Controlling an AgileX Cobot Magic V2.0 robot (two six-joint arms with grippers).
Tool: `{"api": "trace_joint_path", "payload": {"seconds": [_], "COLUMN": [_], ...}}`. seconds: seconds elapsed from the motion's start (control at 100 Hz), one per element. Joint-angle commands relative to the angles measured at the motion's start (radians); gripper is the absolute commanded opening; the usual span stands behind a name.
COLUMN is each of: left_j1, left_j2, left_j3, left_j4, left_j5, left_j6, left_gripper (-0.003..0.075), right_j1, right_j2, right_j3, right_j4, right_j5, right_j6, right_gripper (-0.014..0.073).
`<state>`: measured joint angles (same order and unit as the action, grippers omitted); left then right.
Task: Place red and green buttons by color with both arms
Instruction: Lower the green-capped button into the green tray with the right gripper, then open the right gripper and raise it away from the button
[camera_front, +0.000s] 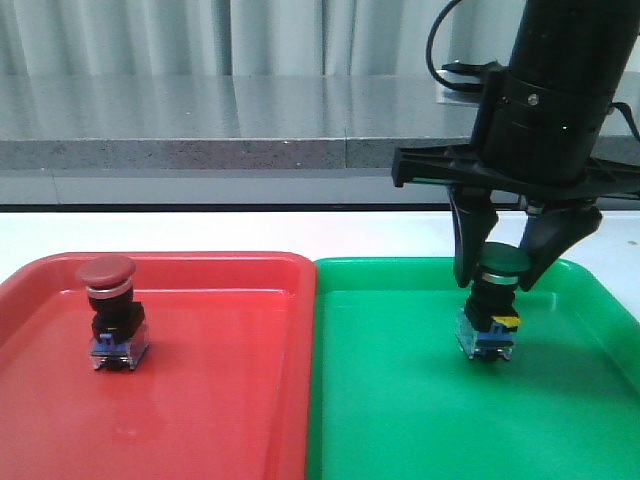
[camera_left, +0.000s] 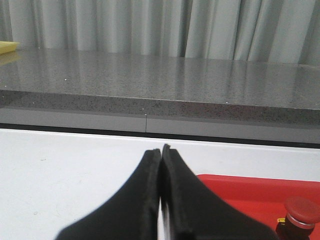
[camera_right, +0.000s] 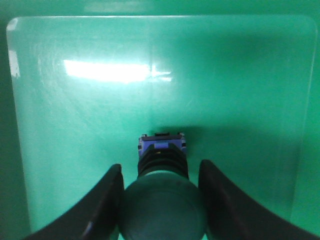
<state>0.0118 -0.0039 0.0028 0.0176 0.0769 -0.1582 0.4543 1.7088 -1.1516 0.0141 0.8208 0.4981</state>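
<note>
The blue base of the green button (camera_front: 497, 300) is just above the green tray's bottom, so the green button would drop only a little and stand. It is now time for my right gripper to open.
The red button (camera_front: 110, 275) stands upright in the left part of the red tray (camera_front: 220, 420). It also shows at the edge of the left wrist view (camera_left: 301, 212), inside the red tray (camera_left: 240, 187). The green button (camera_front: 497, 300) hangs slightly tilted just above the floor of the green tray (camera_front: 390, 400). My right gripper (camera_front: 500, 282) reaches down from above with its fingers pressed on either side of the green cap (camera_right: 162, 210); the blue base (camera_right: 161, 144) is just above the tray floor (camera_right: 75, 125). My left gripper (camera_left: 161, 149) is shut and empty, over white table to the left of the red tray.
The two trays lie side by side, their rims touching at the middle. White table (camera_front: 200, 230) runs behind them. A grey stone ledge (camera_front: 200, 120) and curtains lie beyond.
</note>
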Motion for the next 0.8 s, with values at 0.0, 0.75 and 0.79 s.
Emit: {"api": "trace_joint_path", "payload": {"seconds": [0.0,0.75,0.79], "left_j1": [0.003,0.003,0.003], "left_j2": [-0.034,-0.034,-0.034], "left_j3": [0.01,0.01,0.01], "left_j4": [-0.009,-0.009,-0.009], "left_j5": [-0.077,-0.077,-0.077], "left_j6": [0.0,0.0,0.0], "left_gripper": [-0.002,-0.002,-0.002], "right_j1": [0.0,-0.043,-0.057], "right_j2": [-0.041,-0.263,-0.288], "right_j3": [-0.008,-0.003,-0.001], "right_j4": [0.001,-0.004,-0.004], "right_j5": [-0.048,-0.188,-0.193], "right_j6": [-0.001,-0.079,-0.088], "right_gripper": [0.0268,0.0343,0.023]}}
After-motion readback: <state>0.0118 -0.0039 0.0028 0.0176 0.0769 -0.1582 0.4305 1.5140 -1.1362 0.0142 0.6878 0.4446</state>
